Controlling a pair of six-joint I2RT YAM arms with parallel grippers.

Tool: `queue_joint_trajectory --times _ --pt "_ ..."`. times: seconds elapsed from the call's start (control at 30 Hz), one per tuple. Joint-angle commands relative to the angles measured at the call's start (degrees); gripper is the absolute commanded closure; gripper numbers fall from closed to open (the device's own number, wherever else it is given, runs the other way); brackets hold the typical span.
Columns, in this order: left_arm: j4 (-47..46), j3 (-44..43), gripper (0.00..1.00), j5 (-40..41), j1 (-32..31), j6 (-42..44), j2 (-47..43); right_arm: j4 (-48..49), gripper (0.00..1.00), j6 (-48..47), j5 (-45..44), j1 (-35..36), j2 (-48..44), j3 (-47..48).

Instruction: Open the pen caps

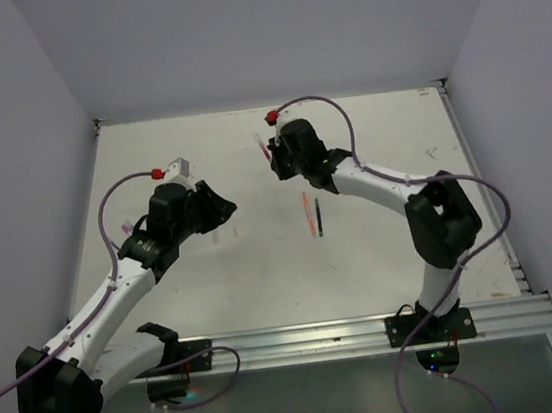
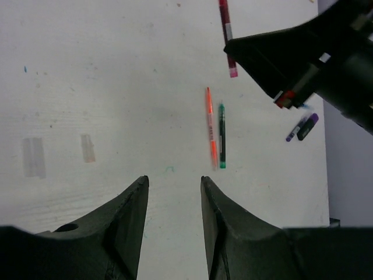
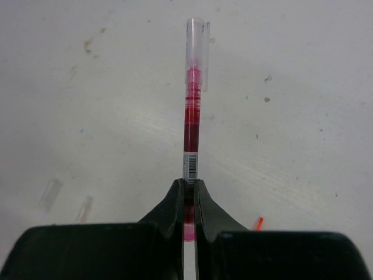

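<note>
My left gripper grabs the red pen [image 3: 192, 125] by its clear cap [image 3: 197, 51] next, leaving the pen's body to my right gripper, to open the pen.
My right gripper [image 3: 190, 184] is shut on a red pen [image 3: 192, 125] and holds it by its lower body, near the back of the table [image 1: 273, 162]. A whitish clear cap [image 3: 197, 44] sits on the pen's far tip. My left gripper [image 2: 173, 181] is open and empty, above the table to the left of the right gripper [image 1: 226, 210]. Two loose clear caps [image 2: 33, 156] [image 2: 87, 147] lie on the table. A thick black piece with a purple end and a thin purple piece [image 2: 307, 126] lie near the table's edge.
An orange pen [image 2: 210, 125] and a dark green pen [image 2: 221, 135] lie side by side in the middle of the table [image 1: 309, 212]. The white table [image 1: 378, 133] has walls behind and at both sides.
</note>
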State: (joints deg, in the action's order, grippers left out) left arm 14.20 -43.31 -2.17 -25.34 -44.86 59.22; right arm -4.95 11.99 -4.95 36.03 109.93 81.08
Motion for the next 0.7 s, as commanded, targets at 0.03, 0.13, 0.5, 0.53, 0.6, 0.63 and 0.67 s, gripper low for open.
queue_joint_trajectory --times 0.03,0.13,0.5,0.53,0.6,0.63,0.67 --pt "-3.56 1.21 0.56 -6.08 -0.41 -3.83 -2.36 3.55 1.00 4.95 3.89 2.46 -15.34 -10.56" --pt "-5.05 0.95 0.55 -7.49 -0.67 -5.14 -1.74 3.46 1.00 8.47 4.42 6.06 -26.05 -21.20" --pt "-16.30 1.47 0.40 -13.73 -3.13 -8.66 2.56 0.64 1.00 12.88 1.09 16.96 -46.37 -37.75" --pt "-16.31 1.73 0.40 -13.65 -3.48 -8.75 3.17 0.47 1.00 12.88 0.91 16.97 -46.73 -37.92" --pt "-16.65 2.17 0.40 -12.94 -4.27 -9.01 3.97 0.29 1.00 12.97 1.25 16.97 -46.74 -38.01" --pt "-17.35 3.05 0.40 -13.12 -4.54 -9.36 4.23 0.29 1.00 12.89 1.52 17.05 -46.56 -37.92" --pt "-18.58 3.49 0.40 -13.21 -4.71 -9.98 4.50 0.38 1.00 12.88 1.61 17.23 -46.39 -38.01"
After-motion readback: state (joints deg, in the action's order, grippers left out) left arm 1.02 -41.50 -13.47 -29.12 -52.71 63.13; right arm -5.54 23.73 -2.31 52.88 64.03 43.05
